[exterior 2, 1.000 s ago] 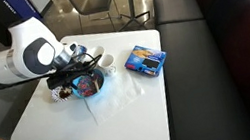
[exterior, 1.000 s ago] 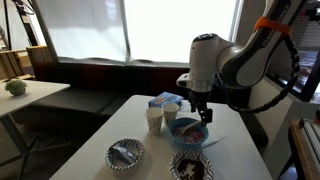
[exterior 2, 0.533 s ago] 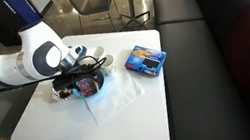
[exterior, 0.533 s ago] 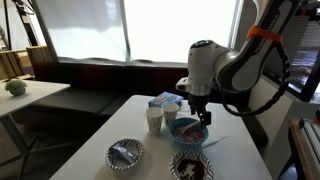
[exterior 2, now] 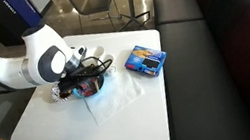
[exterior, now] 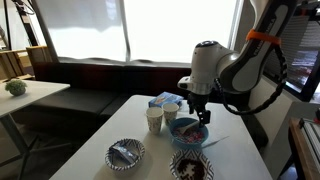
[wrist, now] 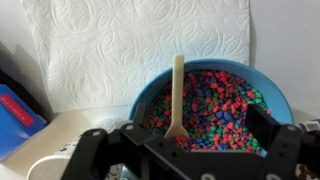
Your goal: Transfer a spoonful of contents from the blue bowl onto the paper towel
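Note:
My gripper needs to move about 3 cm down and about 2 cm outward toward the handle before it closes on the spoon, because my fingers are above the spoon in the wrist view, short of its handle (wrist: 178, 88).
The blue bowl (wrist: 262, 92) holds the contents (wrist: 215, 105), a loose mix of small red, green and blue bits. A cream spoon (wrist: 178, 90) lies in the contents with its handle pointing to the white paper towel (wrist: 140, 45) just beyond the bowl. My gripper (wrist: 185, 145) hovers right over the bowl, open, with one finger on each side of the spoon's lower end and not touching it. In both exterior views the gripper (exterior: 198, 113) (exterior 2: 84, 79) is above the blue bowl (exterior: 186, 133) (exterior 2: 91, 85), with the paper towel (exterior 2: 117, 97) beside it.
A grey-and-white patterned bowl (exterior: 126, 153) and a dark speckled bowl (exterior: 191, 166) stand near the table's front edge. Two white cups (exterior: 155, 118) and a blue-and-white carton (exterior 2: 145, 59) stand close to the blue bowl. The carton (wrist: 15, 115) and a cup (wrist: 50, 165) show in the wrist view.
The arm has shifted slightly over the blue bowl. The gripper stays open and the spoon has not moved.

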